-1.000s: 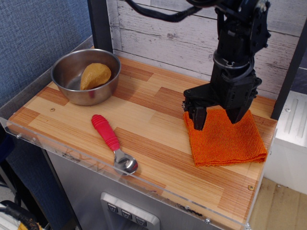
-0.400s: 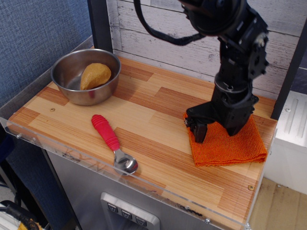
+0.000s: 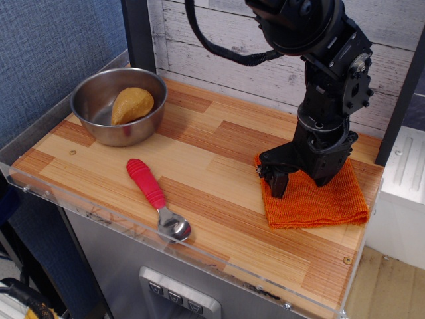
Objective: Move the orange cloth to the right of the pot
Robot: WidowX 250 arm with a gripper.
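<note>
My gripper should next move the orange cloth to its place beside the pot (image 3: 119,105), sliding it flat across the table with my fingers resting on top of it.
The orange cloth (image 3: 319,203) lies folded flat at the right end of the wooden table. The pot (image 3: 119,105), a shiny steel bowl with a tan lump inside, stands at the far left end. My black gripper (image 3: 299,183) is lowered onto the cloth's back left part with its two fingers spread apart. The left fingertip (image 3: 277,186) touches the cloth near its left edge; the right finger is largely hidden behind the gripper body. Nothing is lifted.
A metal spoon with a red handle (image 3: 156,196) lies near the front edge, between pot and cloth. A clear plastic lip runs along the table's front edge (image 3: 199,256). A white plank wall stands behind, with a dark post (image 3: 138,33) at the back left.
The gripper has come down from above the cloth onto its back left part and shifted slightly right. The cloth, pot and spoon have not moved.
</note>
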